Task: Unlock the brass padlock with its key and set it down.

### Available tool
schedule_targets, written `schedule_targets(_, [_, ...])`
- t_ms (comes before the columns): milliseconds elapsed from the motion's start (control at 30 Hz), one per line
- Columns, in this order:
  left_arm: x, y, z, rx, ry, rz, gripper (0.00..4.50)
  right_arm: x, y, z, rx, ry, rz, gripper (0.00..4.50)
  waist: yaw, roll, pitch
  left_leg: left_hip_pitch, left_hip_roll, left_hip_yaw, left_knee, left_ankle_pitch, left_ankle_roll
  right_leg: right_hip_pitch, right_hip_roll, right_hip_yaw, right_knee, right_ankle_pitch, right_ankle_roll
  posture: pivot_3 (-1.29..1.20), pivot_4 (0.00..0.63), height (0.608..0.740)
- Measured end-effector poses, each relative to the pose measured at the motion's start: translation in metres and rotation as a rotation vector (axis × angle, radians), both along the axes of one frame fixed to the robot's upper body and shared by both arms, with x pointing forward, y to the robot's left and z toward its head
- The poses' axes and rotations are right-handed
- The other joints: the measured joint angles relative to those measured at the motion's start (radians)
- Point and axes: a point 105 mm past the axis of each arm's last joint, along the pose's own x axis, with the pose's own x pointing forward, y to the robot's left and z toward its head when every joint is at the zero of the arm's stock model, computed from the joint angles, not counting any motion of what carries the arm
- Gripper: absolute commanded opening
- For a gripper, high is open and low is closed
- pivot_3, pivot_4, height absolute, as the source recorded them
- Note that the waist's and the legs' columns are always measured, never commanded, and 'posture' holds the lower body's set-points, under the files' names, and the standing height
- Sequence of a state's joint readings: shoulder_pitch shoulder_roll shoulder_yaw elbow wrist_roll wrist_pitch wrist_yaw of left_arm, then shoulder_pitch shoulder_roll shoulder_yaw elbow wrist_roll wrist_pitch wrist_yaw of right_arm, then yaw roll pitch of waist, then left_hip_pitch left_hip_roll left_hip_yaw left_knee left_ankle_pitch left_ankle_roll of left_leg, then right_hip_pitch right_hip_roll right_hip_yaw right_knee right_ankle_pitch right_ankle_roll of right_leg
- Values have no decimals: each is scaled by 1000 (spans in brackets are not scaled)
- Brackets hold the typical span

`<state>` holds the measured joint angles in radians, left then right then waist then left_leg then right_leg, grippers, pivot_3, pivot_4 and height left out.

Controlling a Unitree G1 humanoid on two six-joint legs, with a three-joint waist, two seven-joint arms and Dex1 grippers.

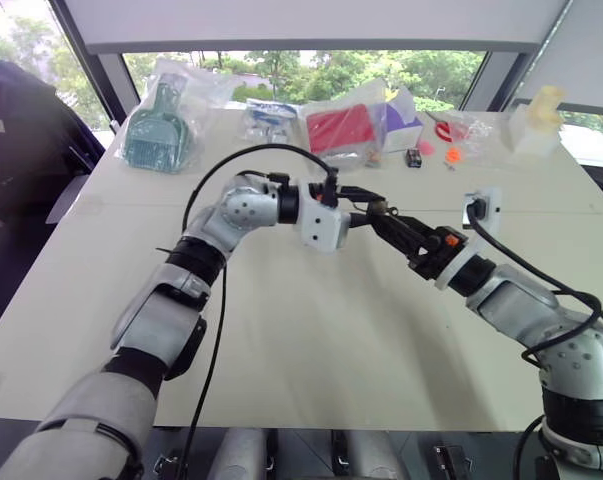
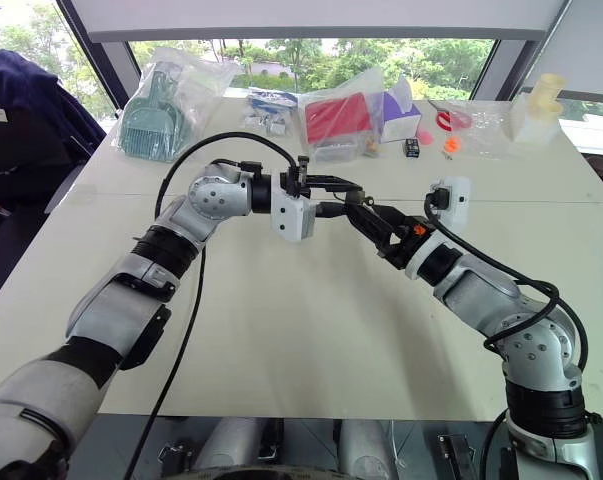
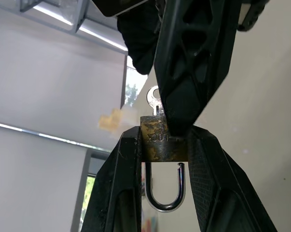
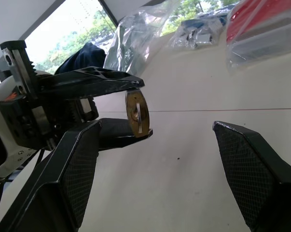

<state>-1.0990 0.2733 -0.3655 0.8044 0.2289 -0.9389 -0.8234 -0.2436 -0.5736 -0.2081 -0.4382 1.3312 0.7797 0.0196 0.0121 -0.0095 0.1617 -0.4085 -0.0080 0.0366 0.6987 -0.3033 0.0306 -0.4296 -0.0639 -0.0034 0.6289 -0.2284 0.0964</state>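
Note:
Next, my right gripper grabs the padlock by its gold body (image 1: 378,208) (image 4: 137,112), to take it over from my left gripper, as the padlock is already unlocked and needs to be set down.
My left gripper (image 3: 163,141) is shut on the brass padlock (image 3: 159,145), held in the air above the white table (image 1: 311,340). The padlock's body sits between the two fingers. Its silvery shackle (image 3: 163,203) points back towards the wrist. A small silver key (image 3: 154,100) sticks out of the padlock's far end. My right gripper (image 4: 157,126) is open and comes in from the right, its fingers wide apart on either side of the padlock (image 4: 137,117). One right finger (image 3: 193,63) lies close against the padlock by the key. Both grippers meet over the table's middle (image 1: 376,213).
Along the table's far edge lie a bagged green item (image 1: 161,130), a bagged red item (image 1: 341,128), a purple box (image 1: 401,120), a small black block (image 1: 413,157), orange bits (image 1: 451,155) and a pale yellow object (image 1: 536,120). A dark jacket (image 1: 21,120) hangs at the left.

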Motion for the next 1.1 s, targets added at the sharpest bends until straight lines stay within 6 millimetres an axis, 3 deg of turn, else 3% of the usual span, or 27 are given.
schedule_targets(267, [-7, -3, 3, -2, -11, -34, 719, 1, 3, 3, 15, -11, 8, 3826, 0, 0, 0, 0, 0, 0, 0, 0, 0, 0, 0, 0, 0, 0, 0, 0, 150, 740])
schedule_targets(367, [-7, -4, 3, -1, -11, -36, 719, 1, 5, 3, 36, -8, 11, 2955, 0, 0, 0, 0, 0, 0, 0, 0, 0, 0, 0, 0, 0, 0, 0, 0, 150, 740])
schedule_targets(567, [-6, -2, -5, 3, 19, -24, 719, 1, 9, 6, 50, -15, 35, 32, 0, 0, 0, 0, 0, 0, 0, 0, 0, 0, 0, 0, 0, 0, 0, 0, 150, 740])
schedule_targets(700, [-6, -1, -5, 4, 18, -24, 719, 1, 10, 6, 49, -12, 35, 8, 0, 0, 0, 0, 0, 0, 0, 0, 0, 0, 0, 0, 0, 0, 0, 0, 150, 740])
schedule_targets(900, [-8, -1, -4, 14, 30, -38, 3665, 2, 11, 4, 54, 3, 25, 0, 0, 0, 0, 0, 0, 0, 0, 0, 0, 0, 0, 0, 0, 0, 0, 0, 150, 740])
schedule_targets(967, [-8, -2, -3, 8, 37, -37, 4464, 2, 11, 3, 60, 5, 25, 0, 0, 0, 0, 0, 0, 0, 0, 0, 0, 0, 0, 0, 0, 0, 0, 0, 150, 740])
schedule_targets(1100, [-2, 0, 0, -19, 90, -1, 4464, 2, 12, 3, 62, 9, 19, 0, 0, 0, 0, 0, 0, 0, 0, 0, 0, 0, 0, 0, 0, 0, 0, 0, 150, 740])
